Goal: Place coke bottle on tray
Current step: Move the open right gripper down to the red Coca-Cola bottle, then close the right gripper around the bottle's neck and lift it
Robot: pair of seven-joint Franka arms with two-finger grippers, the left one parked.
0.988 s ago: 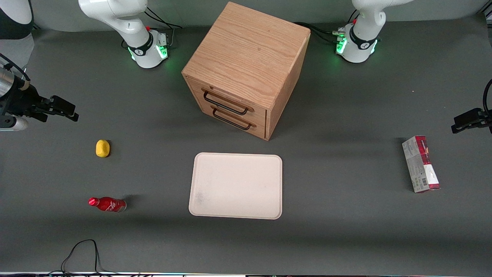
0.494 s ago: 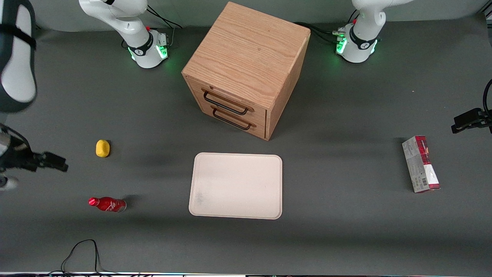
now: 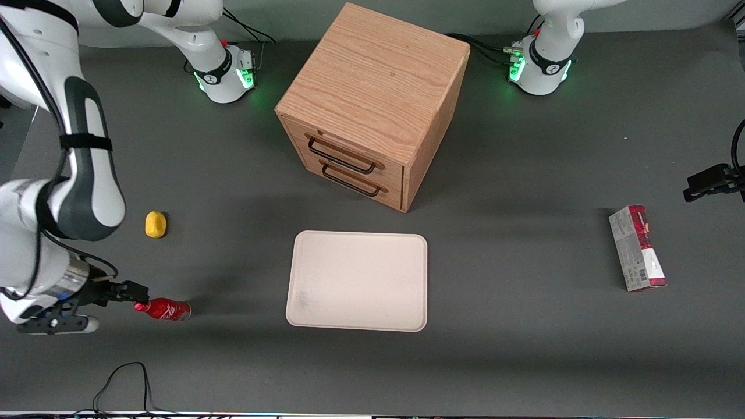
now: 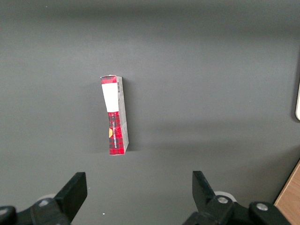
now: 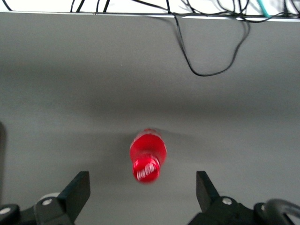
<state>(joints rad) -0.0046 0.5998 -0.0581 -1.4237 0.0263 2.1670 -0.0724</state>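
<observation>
The coke bottle should go on the tray (image 3: 357, 281), so my right gripper should next pick it up by its end with the cap (image 3: 142, 306).
The coke bottle (image 3: 163, 309), small, shiny red with a red cap, lies on its side on the dark table toward the working arm's end, cap pointing at my gripper. My right gripper (image 3: 129, 290) hovers just at the cap end, open and empty. In the right wrist view the bottle (image 5: 147, 157) shows cap-first between my gripper's (image 5: 143, 192) spread fingers (image 5: 79, 190), touching neither. The cream-white tray (image 3: 357, 281) lies flat in front of the drawer cabinet, apart from the bottle, with nothing on it.
A wooden two-drawer cabinet (image 3: 372, 105) stands farther from the camera than the tray. A yellow object (image 3: 155, 224) lies farther back than the bottle. A red-and-grey carton (image 3: 637, 248) lies toward the parked arm's end. A black cable (image 3: 122, 384) loops near the front edge.
My right arm has swung toward the front camera and lower, bringing the open gripper from level with the yellow object to the bottle's cap. The bottle and tray have not moved.
</observation>
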